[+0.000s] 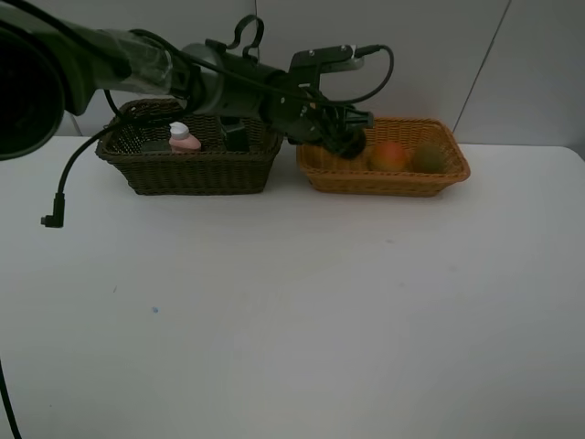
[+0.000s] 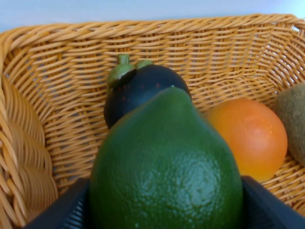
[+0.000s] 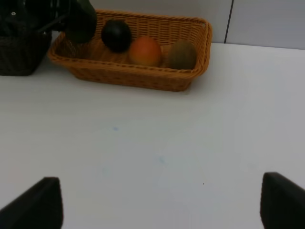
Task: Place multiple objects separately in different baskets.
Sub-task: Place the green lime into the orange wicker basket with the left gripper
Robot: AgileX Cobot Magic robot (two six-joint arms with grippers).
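The round green fruit is inside the tan basket's rim in the left wrist view, beside the mangosteen. My left gripper needs to let go now.
My left gripper (image 1: 348,139) is shut on the round green fruit (image 2: 167,167) and holds it over the left end of the light orange-tan basket (image 1: 393,187). In the left wrist view the dark mangosteen (image 2: 138,90), the orange-red peach (image 2: 250,136) and the brown kiwi (image 2: 293,119) lie in that basket (image 2: 214,43) beyond the fruit. The dark brown-green basket (image 1: 196,174) holds the pink white-capped bottle (image 1: 184,137). My right gripper (image 3: 162,202) is open and empty above bare table, short of the tan basket (image 3: 143,78). The marker and eraser are out of view.
The two baskets stand side by side at the table's far edge against a grey wall. A black cable (image 1: 64,197) hangs from the left arm to the table at the left. The white tabletop (image 1: 292,320) spreads in front of the baskets.
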